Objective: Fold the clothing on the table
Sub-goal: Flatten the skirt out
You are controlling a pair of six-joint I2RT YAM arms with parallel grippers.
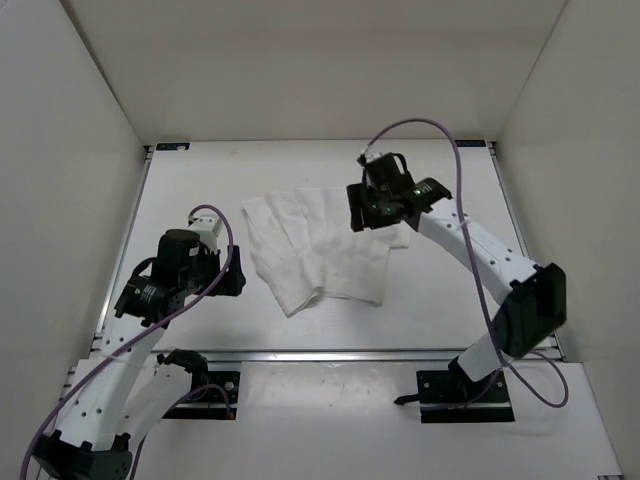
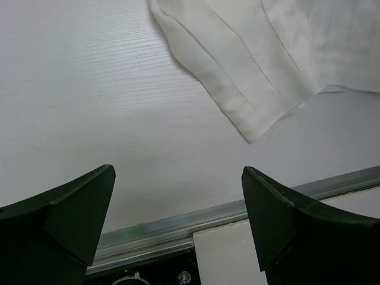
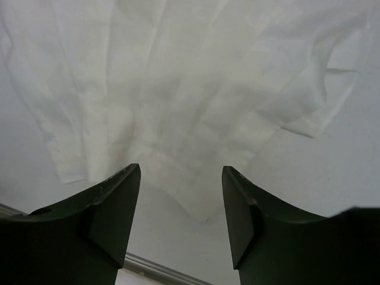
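Note:
I need to grab the clothing's near corner [image 1: 378,300] [image 3: 202,212] with my right gripper next, and leave the other near corner for my left gripper, to flatten the clothing out.
The clothing [image 1: 320,250], a white creased fabric piece, lies spread flat in the middle of the table [image 1: 190,190]. My right gripper [image 1: 375,215] hovers open over its far right edge. In the right wrist view the clothing [image 3: 178,89] fills the upper frame, and one rounded corner of it reaches in between the fingers of that gripper [image 3: 181,178]. My left gripper [image 1: 236,272] is wide open and holds nothing, just left of the fabric. In the left wrist view this gripper [image 2: 178,202] is over bare table, with the clothing's near corner [image 2: 249,71] ahead of it to the right.
A silver rail [image 2: 178,222] runs along the table's near edge, right below the left fingers. White walls enclose the table on the left, back and right. Both arm bases [image 1: 465,390] sit in front of the rail.

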